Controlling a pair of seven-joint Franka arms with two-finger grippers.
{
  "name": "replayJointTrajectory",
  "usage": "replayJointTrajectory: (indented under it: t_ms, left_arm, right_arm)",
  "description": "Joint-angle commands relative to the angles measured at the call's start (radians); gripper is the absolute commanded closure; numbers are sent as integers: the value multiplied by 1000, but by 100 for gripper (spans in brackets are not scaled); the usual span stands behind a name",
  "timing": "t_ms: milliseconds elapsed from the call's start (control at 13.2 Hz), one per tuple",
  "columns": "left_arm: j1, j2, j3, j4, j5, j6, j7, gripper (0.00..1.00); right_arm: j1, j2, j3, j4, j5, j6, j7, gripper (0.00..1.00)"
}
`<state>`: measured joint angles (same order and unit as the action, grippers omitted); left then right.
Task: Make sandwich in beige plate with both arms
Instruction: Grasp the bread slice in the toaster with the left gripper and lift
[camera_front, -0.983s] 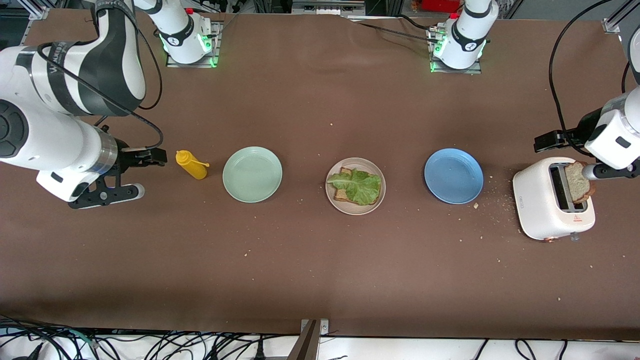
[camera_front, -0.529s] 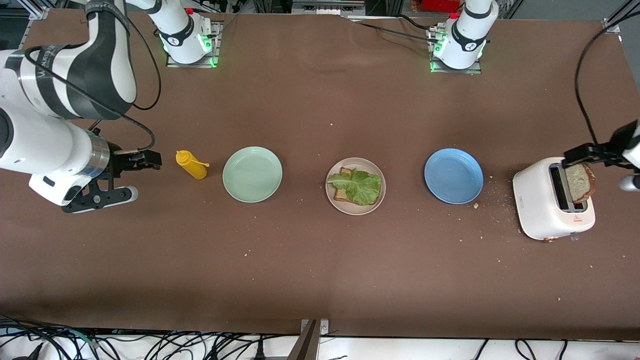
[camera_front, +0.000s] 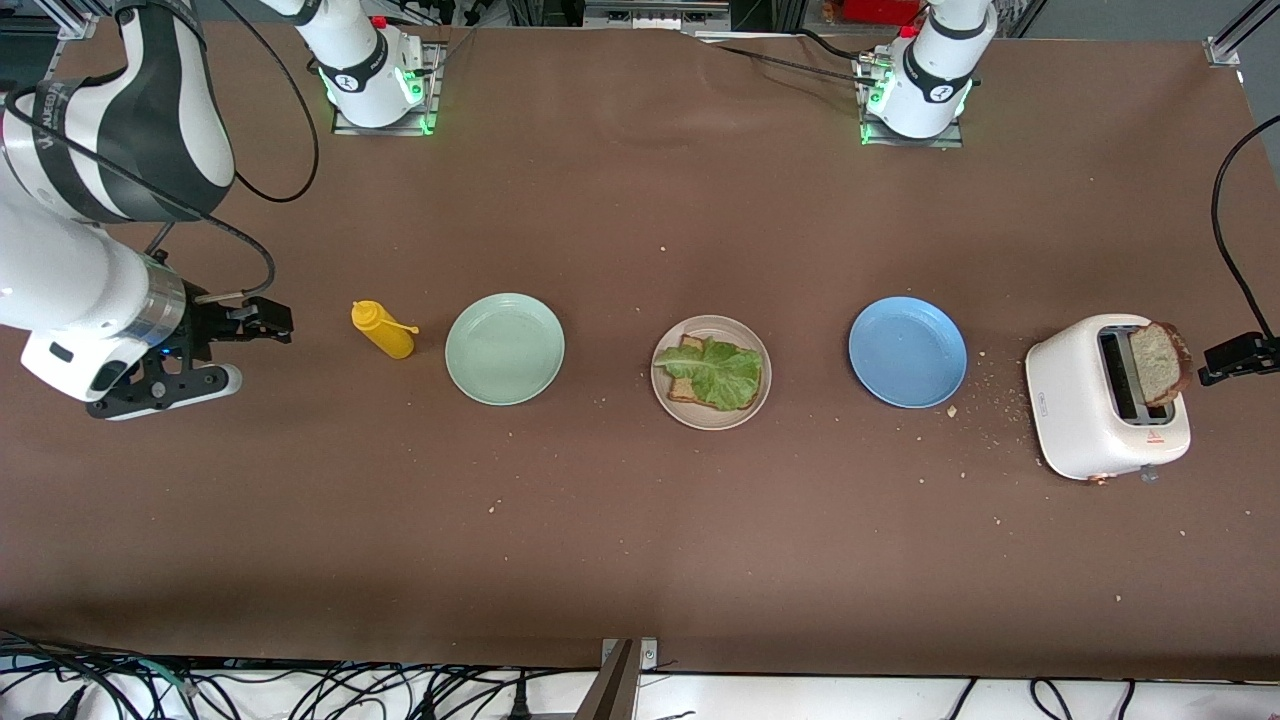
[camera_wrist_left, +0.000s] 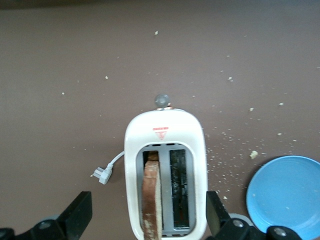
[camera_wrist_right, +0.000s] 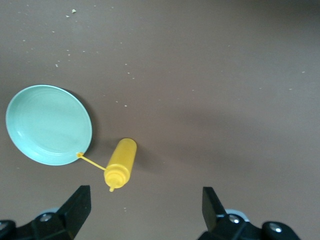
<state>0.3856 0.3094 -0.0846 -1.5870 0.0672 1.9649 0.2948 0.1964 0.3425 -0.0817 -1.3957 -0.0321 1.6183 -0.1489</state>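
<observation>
My left gripper grabs the toast slice's top crust edge standing out next, since the white toaster (camera_front: 1085, 420) encloses the lower part of the toast slice.
The beige plate (camera_front: 712, 419) sits mid-table with a toasted bread slice (camera_front: 680, 389) on it and a green lettuce leaf (camera_front: 722, 370) on top. A second toast slice (camera_front: 1158, 362) (camera_wrist_left: 151, 200) stands upright in one slot of the white toaster (camera_front: 1085, 420) (camera_wrist_left: 164, 132). My left gripper (camera_wrist_left: 147, 215) hangs open above the toaster, its fingers wide of both sides and holding nothing. Only a black piece of it (camera_front: 1240, 358) shows at the front view's edge. My right gripper (camera_front: 165, 385) (camera_wrist_right: 145, 210) is open and empty over bare table beside the yellow bottle.
A mint green plate (camera_front: 504, 349) (camera_wrist_right: 47, 125) and a yellow squeeze bottle (camera_front: 382, 329) (camera_wrist_right: 121, 161) lie toward the right arm's end. A blue plate (camera_front: 907, 352) (camera_wrist_left: 287, 195) lies between the beige plate and the toaster. Crumbs and the toaster's plug (camera_wrist_left: 101, 174) surround the toaster.
The left arm has drawn back from the toaster toward its end of the table, almost out of the front view. The right arm has moved away from the bottle. The toast slice stays in the toaster.
</observation>
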Motion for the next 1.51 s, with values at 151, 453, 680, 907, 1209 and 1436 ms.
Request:
replayJointTrajectory:
  t_ms: [151,453,680,907,1209,1436]
  left_arm:
    - [36,-38,-14,-155,5,132,15,1]
    - [35,-50,-14,-295,-64,245,18,5]
    - [35,-61,-14,-317,0,172,63,45]
    - [33,-67,-15,-291,2,95,50,100]
    - [33,-98,-14,-272,51,68,31,100]
    - [27,-131,-24,-228,75,-1,18,100]
  right_arm:
    - [-45,-112,57,-179,-40,150,51,1]
    - [-45,-114,42,-160,-19,155,68,1]
    - [-45,-117,24,-157,52,155,155,1]
    - [-45,-117,11,-144,70,153,160,1]
    - [-42,-117,14,-120,60,129,148,0]
    - [-42,-109,11,-98,63,103,147,0]
